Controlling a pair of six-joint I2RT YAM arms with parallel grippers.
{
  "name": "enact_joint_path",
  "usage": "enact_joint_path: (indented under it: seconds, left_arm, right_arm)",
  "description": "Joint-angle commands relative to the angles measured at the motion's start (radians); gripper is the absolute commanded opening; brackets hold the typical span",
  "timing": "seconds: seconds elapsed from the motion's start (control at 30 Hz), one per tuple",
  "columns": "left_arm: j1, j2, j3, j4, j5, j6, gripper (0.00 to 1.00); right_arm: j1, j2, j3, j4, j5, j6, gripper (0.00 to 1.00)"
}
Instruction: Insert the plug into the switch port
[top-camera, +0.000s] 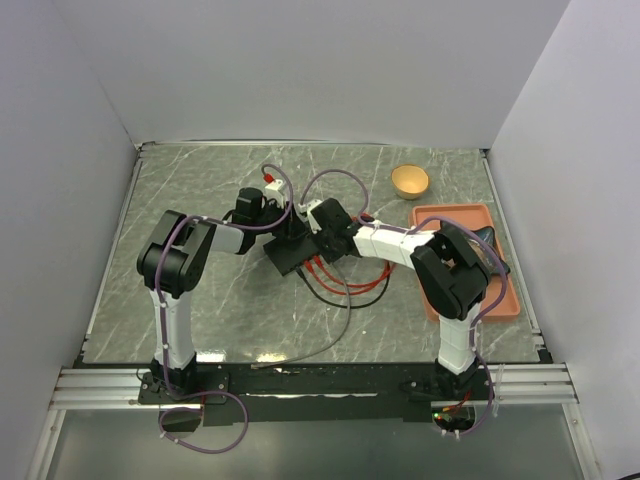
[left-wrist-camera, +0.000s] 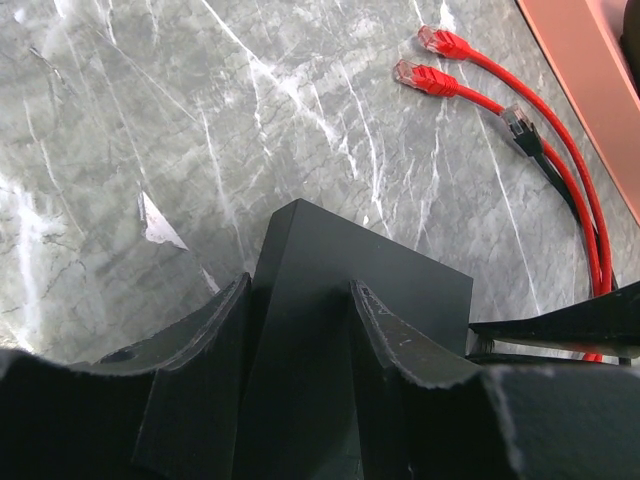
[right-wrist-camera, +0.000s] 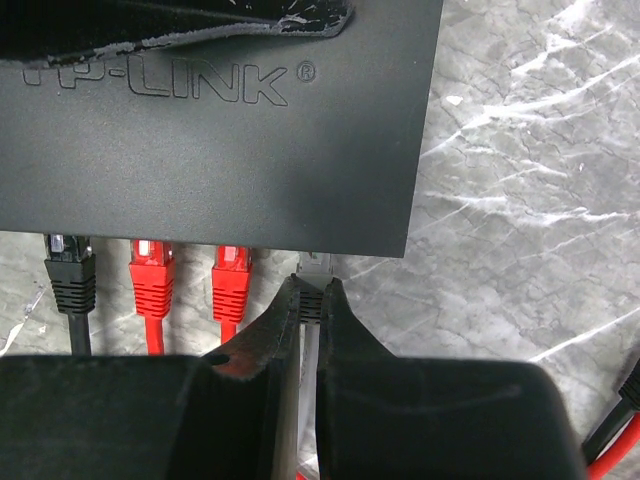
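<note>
I need to let go of the grey plug with my right gripper: the plug would stay, as its tip meets the switch's near edge as deep as the seated red plugs.
The black switch (top-camera: 288, 256) lies mid-table, marked TP-LINK in the right wrist view (right-wrist-camera: 220, 150). Its ports sit under its near long edge and are hidden. My right gripper (right-wrist-camera: 312, 295) is shut on a grey plug (right-wrist-camera: 316, 268) whose tip reaches that edge, right of a black plug (right-wrist-camera: 68, 270) and two red plugs (right-wrist-camera: 152, 275) seated there. In the top view the right gripper (top-camera: 322, 238) is at the switch's right side. My left gripper (left-wrist-camera: 300, 300) is shut on the switch (left-wrist-camera: 340, 290) from its far long side (top-camera: 272, 226).
Loose red plugs (left-wrist-camera: 440, 42) and a black plug (left-wrist-camera: 520, 122) lie on the marble to the right of the switch. Red and black cables (top-camera: 345, 282) loop in front of it. An orange tray (top-camera: 470, 215) stands at the right, with a small tan bowl (top-camera: 409, 181) behind it.
</note>
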Motion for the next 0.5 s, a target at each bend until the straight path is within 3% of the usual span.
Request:
enact_joint_path:
  seconds: [0.0,0.3,0.47]
  left_arm:
    - [-0.211,0.005,-0.064,-0.166,0.31,-0.088,0.13]
    - [-0.224,-0.021,-0.076,-0.17,0.301,-0.079,0.14]
    - [-0.216,-0.024,-0.064,-0.175,0.261,-0.085,0.2]
  right_arm:
    - [0.022,0.022,0.149,0.475,-0.057,0.02,0.0]
    - [0.023,0.045,0.226,0.432,-0.076,0.017,0.0]
    - [0.023,-0.007,0.142,0.446,-0.119,0.017,0.0]
